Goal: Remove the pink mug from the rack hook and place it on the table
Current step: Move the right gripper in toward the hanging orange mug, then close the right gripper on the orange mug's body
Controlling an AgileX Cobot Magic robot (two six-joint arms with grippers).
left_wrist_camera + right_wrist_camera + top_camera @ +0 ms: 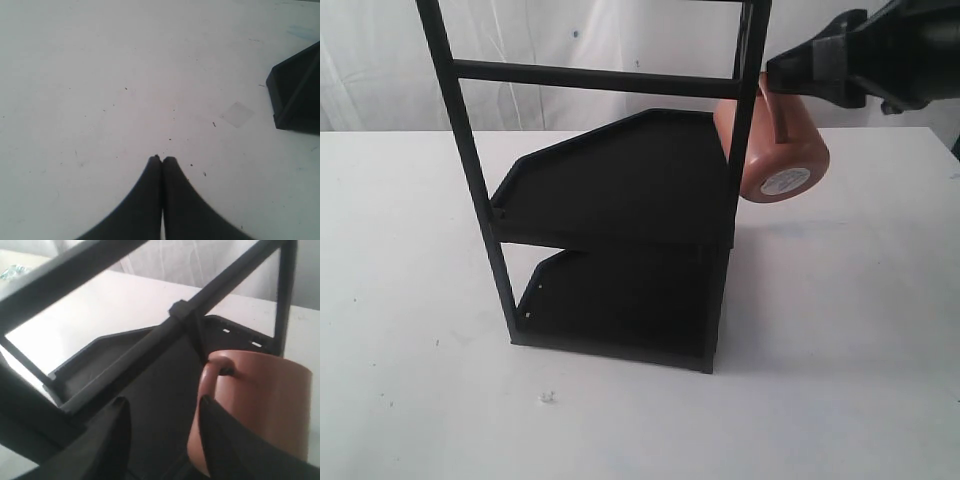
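My right gripper's fingers stop short of the mug's handle (777, 115), so it is too early to close. My right gripper should first move about 4 cm down and about 4 cm toward the handle, then close.
The pink mug (775, 150) hangs tilted at the rack's (620, 180) right upright post, its base with the white sticker (786, 181) turned toward the camera. The rack hook is hidden in the exterior view; in the right wrist view a small dark tip (227, 371) shows inside the mug's handle loop (214, 369). My right gripper (772, 75) (162, 407) is open just above the mug (265, 400), beside the handle. One finger lies against the mug's wall, the other over the shelf. My left gripper (162, 159) is shut and empty above the table (100, 75).
The rack's crossbar (590, 78) (150, 340) runs close by my right gripper. A rack corner (297, 95) shows in the left wrist view, near a square patch of tape (237, 114). White table (860, 350) lies to the right of the rack. A white crumb (548, 397) lies in front.
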